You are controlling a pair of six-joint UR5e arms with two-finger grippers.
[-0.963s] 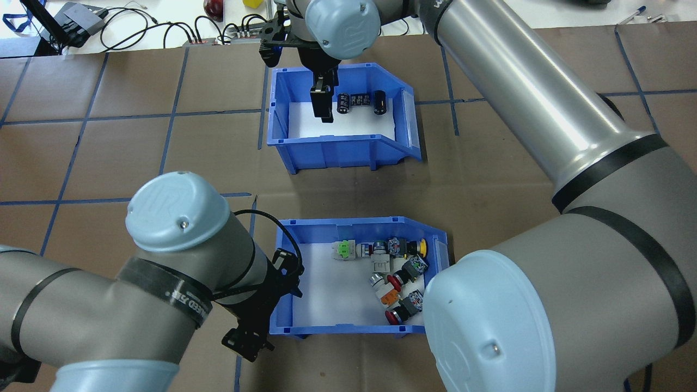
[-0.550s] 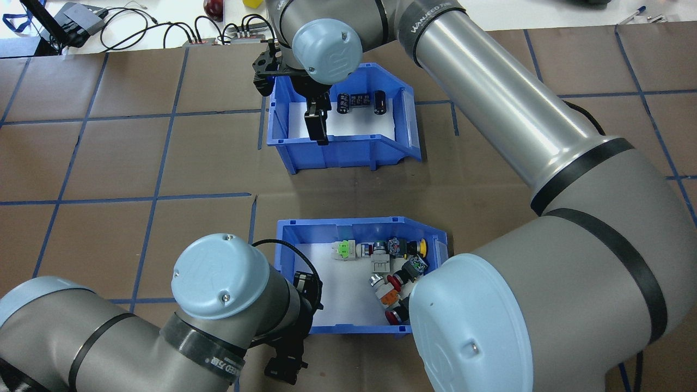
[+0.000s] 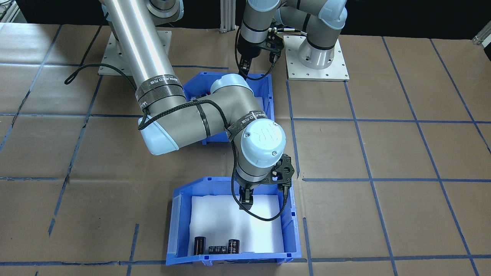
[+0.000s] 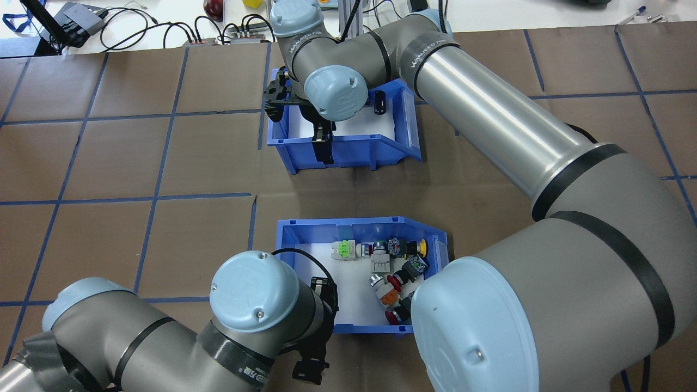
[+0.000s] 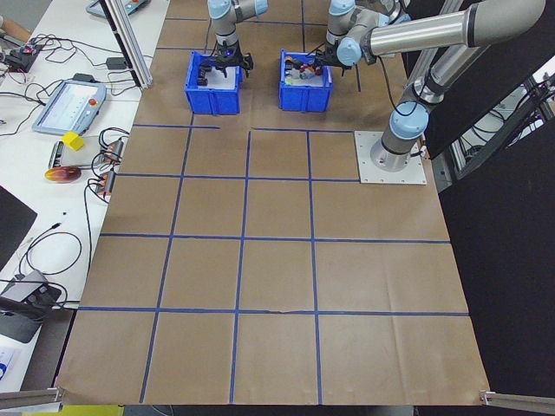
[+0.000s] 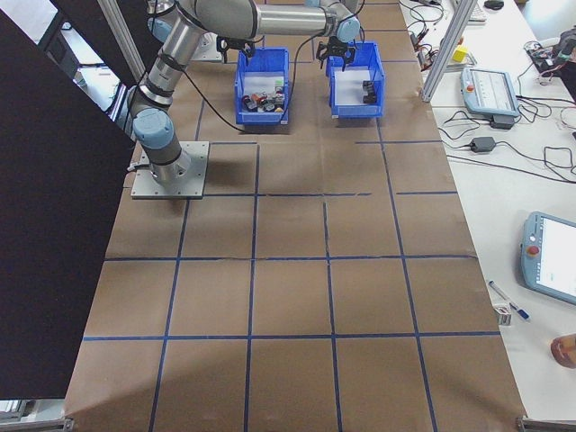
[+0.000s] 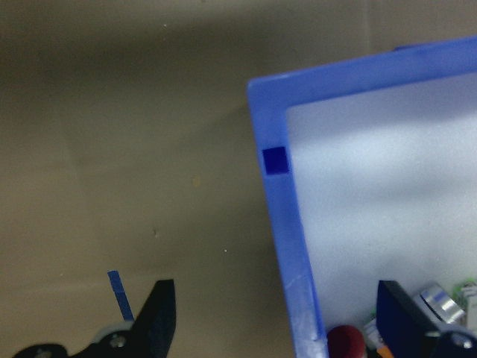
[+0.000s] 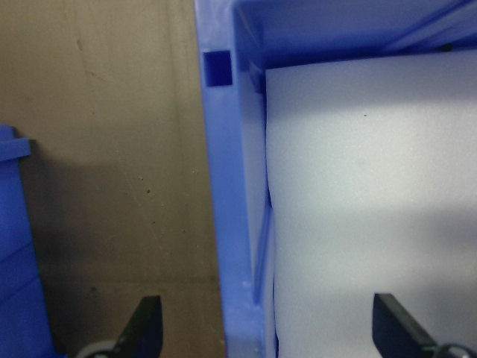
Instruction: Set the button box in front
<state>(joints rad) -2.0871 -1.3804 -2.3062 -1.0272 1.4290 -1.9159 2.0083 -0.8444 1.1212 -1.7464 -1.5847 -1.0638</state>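
Note:
My right gripper grabs the capacitor bin's side opposite the black capacitors next, to clear the front for the button box [image 3: 198, 85].
The button box [image 4: 359, 223] is the blue bin nearer the robot, with white foam and colourful switches [image 4: 400, 272] at its right end. It also shows in the front view [image 3: 268, 100], the left side view [image 5: 305, 87] and the right side view [image 6: 263, 86]. My left gripper [image 4: 325, 321] is largely hidden under its wrist. It stands open astride the box's robot-side wall [image 7: 279, 186], one finger [image 7: 160, 306] outside and one finger [image 7: 399, 317] inside. The capacitor bin [image 4: 348, 152] lies farther out. My right gripper [image 4: 322, 144] is open astride that bin's robot-side wall [image 8: 227, 186].
Black capacitors [image 3: 216, 246] lie along the capacitor bin's far wall. Cables and small devices [image 4: 76, 22] sit on the white bench beyond the brown, blue-taped table [image 4: 136, 158]. An aluminium post [image 5: 130, 43] and a teach pendant [image 5: 68, 104] stand beside the table.
My right gripper came down from above the capacitor bin to its robot-side wall. My left arm swung right and toward the robot, round to the button box's robot-side wall.

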